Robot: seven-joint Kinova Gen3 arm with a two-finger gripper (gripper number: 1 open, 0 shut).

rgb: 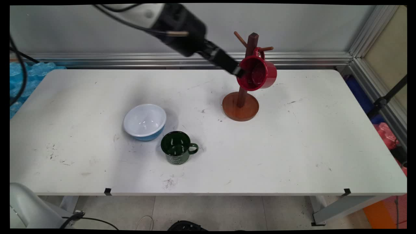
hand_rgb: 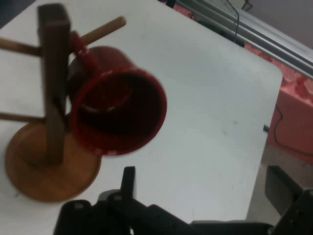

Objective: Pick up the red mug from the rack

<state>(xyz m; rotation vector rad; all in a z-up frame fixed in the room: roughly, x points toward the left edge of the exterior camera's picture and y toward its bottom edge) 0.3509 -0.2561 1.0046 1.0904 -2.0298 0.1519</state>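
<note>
The gripper will lift the red mug off the wooden mug tree [rgb: 240,107] next, so it will grab the mug by its rim [rgb: 239,78].
A red mug [rgb: 260,73] hangs by its handle from a peg of the brown wooden mug tree [rgb: 240,107], tilted with its mouth toward the arm. My gripper [rgb: 240,72] is up in the air just left of the mug's rim. In the hand view the red mug [hand_rgb: 117,115] hangs beside the tree's post [hand_rgb: 53,88], ahead of the fingers. The gripper [hand_rgb: 203,176] is open, its two fingers spread wide with only the table showing between them. The mug lies outside the fingers' gap.
A white bowl with a blue outside [rgb: 144,122] and a dark green mug [rgb: 177,148] stand close together on the white table [rgb: 292,146], left of centre. Blue wrapping [rgb: 22,78] lies beyond the table's left end.
</note>
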